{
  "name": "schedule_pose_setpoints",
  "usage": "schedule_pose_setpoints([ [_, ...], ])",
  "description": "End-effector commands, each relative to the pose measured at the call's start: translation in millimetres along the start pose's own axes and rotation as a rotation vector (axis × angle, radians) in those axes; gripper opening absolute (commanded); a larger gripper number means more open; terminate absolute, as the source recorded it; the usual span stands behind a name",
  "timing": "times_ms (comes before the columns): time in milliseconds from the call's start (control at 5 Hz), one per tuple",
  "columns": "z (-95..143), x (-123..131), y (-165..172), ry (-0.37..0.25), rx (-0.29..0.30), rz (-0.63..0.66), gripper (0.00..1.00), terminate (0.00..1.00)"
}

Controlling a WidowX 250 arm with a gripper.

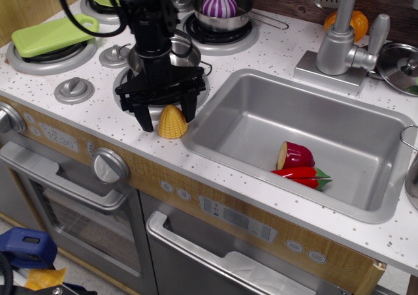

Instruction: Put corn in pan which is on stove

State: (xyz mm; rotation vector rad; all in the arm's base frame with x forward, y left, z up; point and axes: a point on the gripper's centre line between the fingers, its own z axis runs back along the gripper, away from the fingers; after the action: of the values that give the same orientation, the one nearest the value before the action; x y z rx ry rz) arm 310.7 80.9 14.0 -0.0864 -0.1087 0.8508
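I will grab the yellow corn with my gripper by its ribbed body (pixel 172 124) next, to put the corn in the pan on the stove (pixel 191 53).
The yellow ribbed corn (pixel 172 122) stands on the white speckled stove top (pixel 91 112), near the front edge and just left of the sink. My black gripper (pixel 168 117) is open, low over the corn, with one finger (pixel 146 119) to its left and the other (pixel 191 109) behind its right side. The fingers do not close on it. The shiny steel pan (pixel 186 52) sits on the front right burner just behind the gripper and is mostly hidden by the arm.
A steel sink (pixel 307 135) with red toy vegetables (pixel 300 164) lies to the right. A pan with a purple onion (pixel 222 6) sits on the back burner. A green cutting board (pixel 52 34) lies at left. A faucet (pixel 339 40) and an orange fruit (pixel 358 22) are at the back right.
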Motion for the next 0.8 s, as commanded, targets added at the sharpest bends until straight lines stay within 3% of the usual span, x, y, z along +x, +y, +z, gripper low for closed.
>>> schedule_pose_setpoints([
  [0,8.3,5.9,-0.8,-0.015,-0.049,0.051,0.00,0.00],
  [200,13.0,7.3,-1.8,-0.042,-0.026,0.040,0.00,0.00],
  [400,42.9,7.9,0.0,-0.159,0.104,-0.023,0.00,0.00],
  [600,73.8,12.7,-8.5,-0.214,0.199,-0.047,0.00,0.00],
])
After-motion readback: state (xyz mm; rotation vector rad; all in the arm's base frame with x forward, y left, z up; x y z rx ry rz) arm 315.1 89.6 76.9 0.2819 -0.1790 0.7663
